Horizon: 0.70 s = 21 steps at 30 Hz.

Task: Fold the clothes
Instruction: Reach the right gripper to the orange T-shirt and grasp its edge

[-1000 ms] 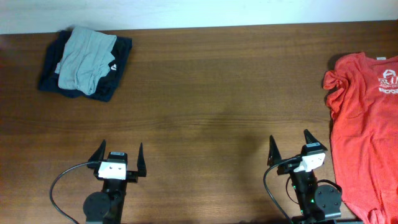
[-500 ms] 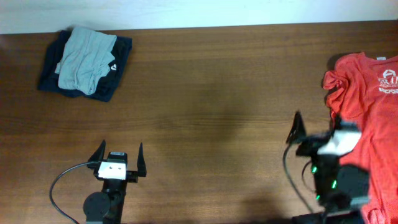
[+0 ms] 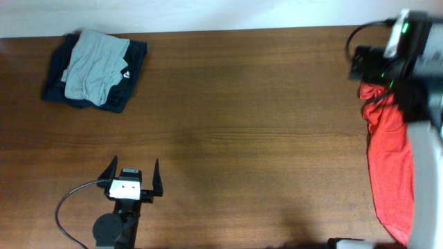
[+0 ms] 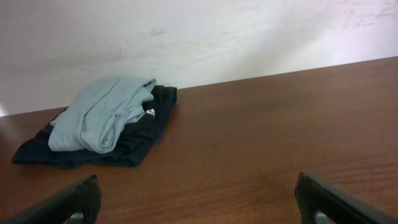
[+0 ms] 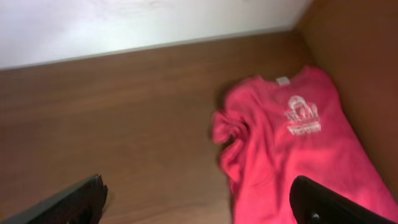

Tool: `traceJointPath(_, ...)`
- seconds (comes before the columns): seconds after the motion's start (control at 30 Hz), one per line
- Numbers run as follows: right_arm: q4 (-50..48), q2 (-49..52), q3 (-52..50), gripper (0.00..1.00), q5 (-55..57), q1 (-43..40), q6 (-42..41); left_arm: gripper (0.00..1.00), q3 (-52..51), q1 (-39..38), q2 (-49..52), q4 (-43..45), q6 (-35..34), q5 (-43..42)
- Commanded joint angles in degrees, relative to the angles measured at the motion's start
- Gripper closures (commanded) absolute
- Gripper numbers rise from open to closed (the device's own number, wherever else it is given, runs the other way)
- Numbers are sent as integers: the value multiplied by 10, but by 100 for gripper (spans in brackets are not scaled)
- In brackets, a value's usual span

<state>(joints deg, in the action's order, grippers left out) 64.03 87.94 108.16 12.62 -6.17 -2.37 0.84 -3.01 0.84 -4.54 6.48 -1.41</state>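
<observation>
I will grab the T-shirt's bunched sleeve (image 3: 370, 91) (image 5: 229, 128) next with my right gripper. Then I can pull the T-shirt to the middle of the table and hand it to my left gripper for folding.
An orange-red T-shirt (image 3: 389, 162) lies spread along the table's right edge, its left sleeve bunched. In the right wrist view the T-shirt (image 5: 292, 149) shows a small white chest logo and a neck label. My right arm (image 3: 405, 48) is raised high over the shirt's upper part and hides it from above. My right gripper (image 5: 199, 205) is open and empty, well above the shirt's left edge. My left gripper (image 3: 131, 173) is open and empty near the front left, and it also shows in the left wrist view (image 4: 199, 202).
A folded pile of dark navy and light grey clothes (image 3: 93, 66) sits at the back left, also seen in the left wrist view (image 4: 106, 121). A white wall (image 3: 208, 14) borders the wooden table (image 3: 242, 124) at the back.
My right arm has risen from the front right and swung back toward the far right, now covering the shirt's top from above. The left arm has not moved.
</observation>
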Motion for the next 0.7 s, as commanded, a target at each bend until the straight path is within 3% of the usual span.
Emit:
traceJointPath(0.0, 29, 74, 70, 1, 9, -44, 7, 1, -3, -2, -5, -1, 9, 3)
traceJointPath(0.3, 17, 239, 71, 1, -45, -91, 66, 0, -3, -2, -5, -1, 9, 3)
traceJointPath(0.4, -9, 288, 71, 11, -62, -97, 66, 1, -3, -2, -5, -1, 9, 3)
traceJointPath(0.53, -48, 345, 71, 34, -79, -100, 67, 1, -3, -2, -5, -1, 9, 3)
traceJointPath(0.67, -83, 388, 71, 37, -77, -100, 90, 1, -3, -2, -5, -1, 9, 3)
